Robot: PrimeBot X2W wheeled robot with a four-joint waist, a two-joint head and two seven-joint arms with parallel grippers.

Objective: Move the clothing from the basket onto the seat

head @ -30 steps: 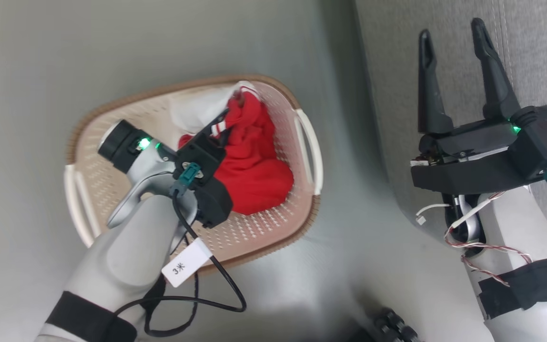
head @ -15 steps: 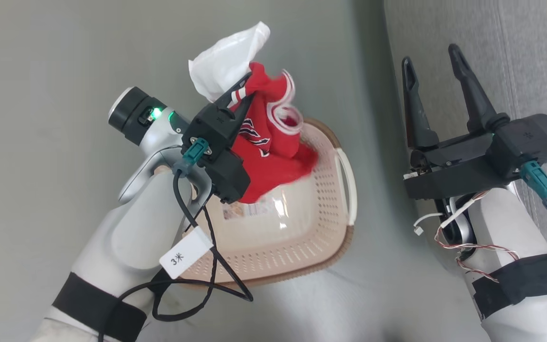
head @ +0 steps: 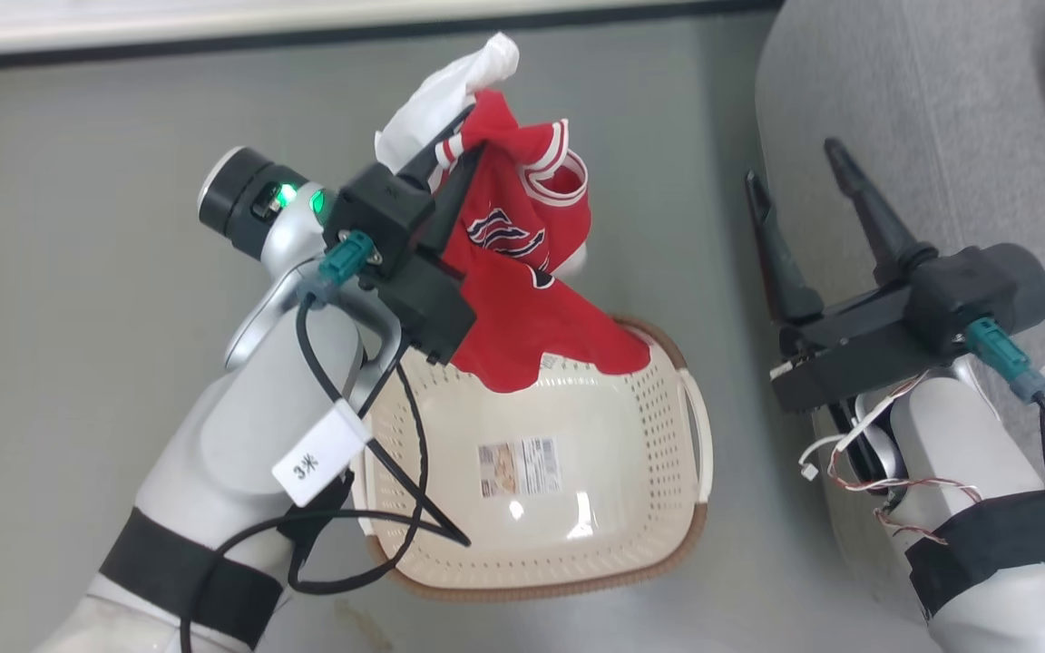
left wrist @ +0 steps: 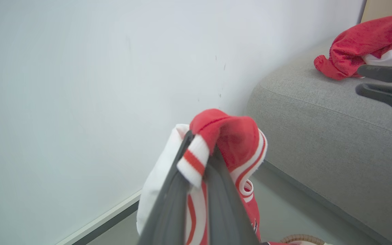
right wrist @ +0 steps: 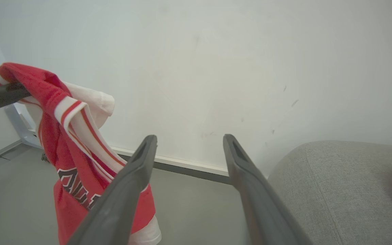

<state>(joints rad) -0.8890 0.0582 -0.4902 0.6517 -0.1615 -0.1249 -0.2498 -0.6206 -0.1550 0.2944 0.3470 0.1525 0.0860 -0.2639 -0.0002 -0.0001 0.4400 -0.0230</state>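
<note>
My right gripper will next pinch the lifted red jersey by its white-trimmed edge (head: 549,163) (right wrist: 85,131) to carry it over to the seat.
My left gripper (head: 463,136) is shut on the collar edge of a red jersey (head: 522,272) with white trim and black lettering. The jersey hangs in the air above the far rim of the cream basket (head: 541,589), whose bottom is bare except for a label. In the left wrist view the gripper (left wrist: 199,144) pinches the striped trim of the jersey (left wrist: 240,136). My right gripper (head: 790,163) stands open and holds nothing, at the edge of the grey seat (head: 940,91). Another red garment (left wrist: 359,44) with white bands lies on the seat (left wrist: 318,112).
A white wall (right wrist: 216,51) with a dark baseboard stands behind the basket and the seat. Grey floor (head: 78,272) surrounds the basket. A black cable (head: 395,508) from my left wrist loops over the basket's near rim.
My left gripper has lifted the jersey up out of the basket, leaving the basket bare. The head camera has shifted, bringing the wall and more of the seat into view. The right gripper stays open.
</note>
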